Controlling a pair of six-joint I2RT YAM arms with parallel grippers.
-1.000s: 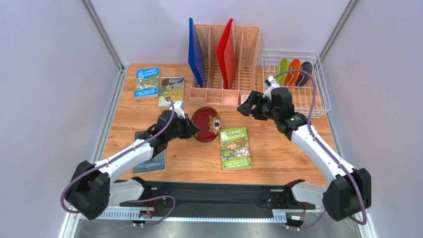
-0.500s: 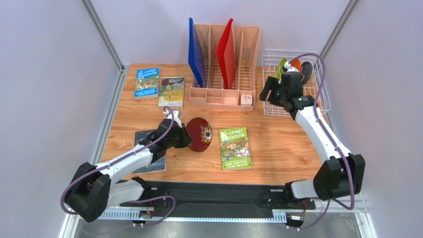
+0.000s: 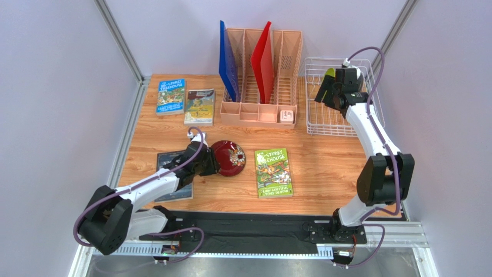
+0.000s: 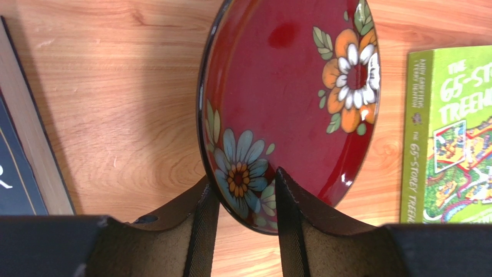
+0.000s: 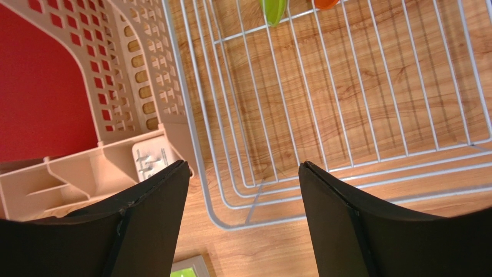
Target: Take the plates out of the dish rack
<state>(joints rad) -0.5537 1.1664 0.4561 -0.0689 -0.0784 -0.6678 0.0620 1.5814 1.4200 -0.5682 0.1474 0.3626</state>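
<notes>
My right gripper should next take the lime green plate in the rack by one side of its rim [image 5: 274, 21], so that the opposite rim stays free for my left gripper.
My left gripper [image 3: 215, 161] is opening around the near rim of the dark red floral plate [image 3: 229, 157], low over the table left of centre. In the left wrist view the plate [image 4: 289, 98] sits tilted between my fingers [image 4: 202, 231]. My right gripper [image 3: 322, 92] is open and empty above the front left part of the white wire dish rack [image 3: 335, 121]. The right wrist view shows the rack's floor [image 5: 346, 98] between my open fingers [image 5: 156, 208], with the lime green plate [image 5: 274, 10] and orange plate [image 5: 326, 3] at the top edge. The green plate [image 3: 329, 74] peeks past the arm; the teal-grey plate is hidden.
A pink file organiser [image 3: 260, 75] with a blue and a red folder stands left of the rack. A green book [image 3: 274, 172] lies right of the red plate. Two books [image 3: 171, 96] lie at the back left, and a dark book [image 3: 173, 179] lies under my left arm.
My left gripper drew the red plate back toward me and lower, laying it flatter. My right arm swung from the table's middle out to the rack, gripper open.
</notes>
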